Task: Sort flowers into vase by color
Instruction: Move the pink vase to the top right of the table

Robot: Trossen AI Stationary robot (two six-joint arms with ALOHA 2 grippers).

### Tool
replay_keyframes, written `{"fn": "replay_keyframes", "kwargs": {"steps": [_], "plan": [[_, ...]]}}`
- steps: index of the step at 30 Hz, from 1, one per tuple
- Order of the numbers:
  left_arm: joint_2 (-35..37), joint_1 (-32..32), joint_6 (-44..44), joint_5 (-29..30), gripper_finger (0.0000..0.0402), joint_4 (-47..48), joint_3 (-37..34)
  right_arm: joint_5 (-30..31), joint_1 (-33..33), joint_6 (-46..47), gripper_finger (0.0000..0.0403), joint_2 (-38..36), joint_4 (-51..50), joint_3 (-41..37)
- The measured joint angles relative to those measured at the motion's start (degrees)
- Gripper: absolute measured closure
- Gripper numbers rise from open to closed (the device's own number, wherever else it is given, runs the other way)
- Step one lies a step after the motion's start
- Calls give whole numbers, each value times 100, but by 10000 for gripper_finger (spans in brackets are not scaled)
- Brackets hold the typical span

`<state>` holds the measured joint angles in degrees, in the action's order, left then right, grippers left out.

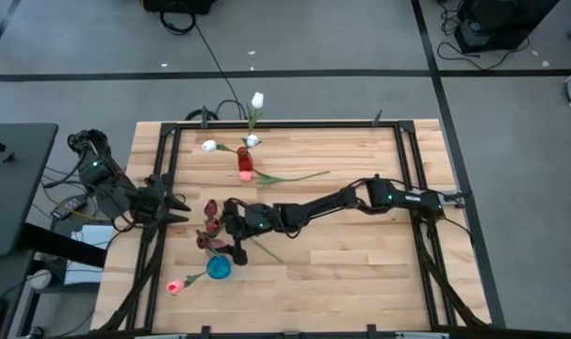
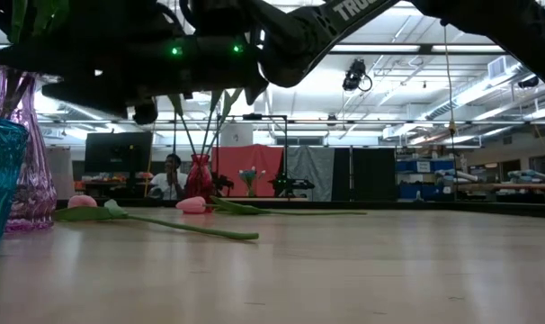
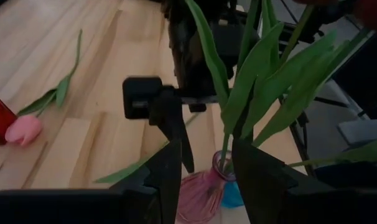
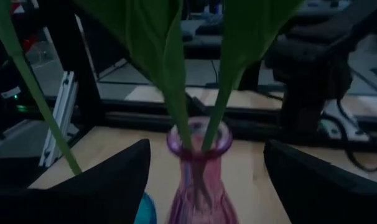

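The robot's right gripper next needs to grab the purple vase by its neck (image 4: 198, 152), to shift the maroon tulips together in their vase.
A purple vase (image 4: 198, 162) holds dark maroon tulips (image 1: 210, 206) by their stems. Green leaves (image 3: 251, 81) rise from its neck. My right gripper (image 4: 207, 146) reaches in from the table's right and is open, with one finger on each side of the vase's neck and apart from it. My left gripper (image 3: 206, 146) is open at the table's left (image 1: 182, 209), pointing toward that vase and short of it. A blue vase (image 1: 218, 268) holds a pink tulip (image 1: 175, 285). A red vase (image 1: 244, 168) holds white tulips (image 1: 257, 99).
A pink tulip (image 3: 23, 129) lies on the table beside the red vase, its stem (image 1: 300, 176) pointing toward the right. Another stem (image 1: 267, 250) lies by the purple vase. A black frame (image 1: 168, 141) borders the table. There is bare wood (image 1: 361, 273) at the near right.
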<state>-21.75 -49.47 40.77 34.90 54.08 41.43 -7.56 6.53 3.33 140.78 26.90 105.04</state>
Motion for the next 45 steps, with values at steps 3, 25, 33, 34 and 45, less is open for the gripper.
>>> {"fn": "replay_keyframes", "kwargs": {"steps": [3, 25, 33, 34, 45], "plan": [[2, 0, 44, -103, 255, -11, 0, -153, -40, -54, 88, -10, 111, 2], [-1507, 2, -120, -1504, 254, -1091, -955, -276, -84, 14, 140, -10, -56, 2], [-2371, 2, -142, -1002, 254, -1105, -955, -262, -84, 14, 139, -12, -124, 2], [-2444, 4, -128, -904, 254, -1107, -955, -261, -84, 14, 139, -12, -128, 2], [-2845, 4, -36, 8, 254, -1353, -955, -114, -84, 5, 139, -14, -139, 2]]}}
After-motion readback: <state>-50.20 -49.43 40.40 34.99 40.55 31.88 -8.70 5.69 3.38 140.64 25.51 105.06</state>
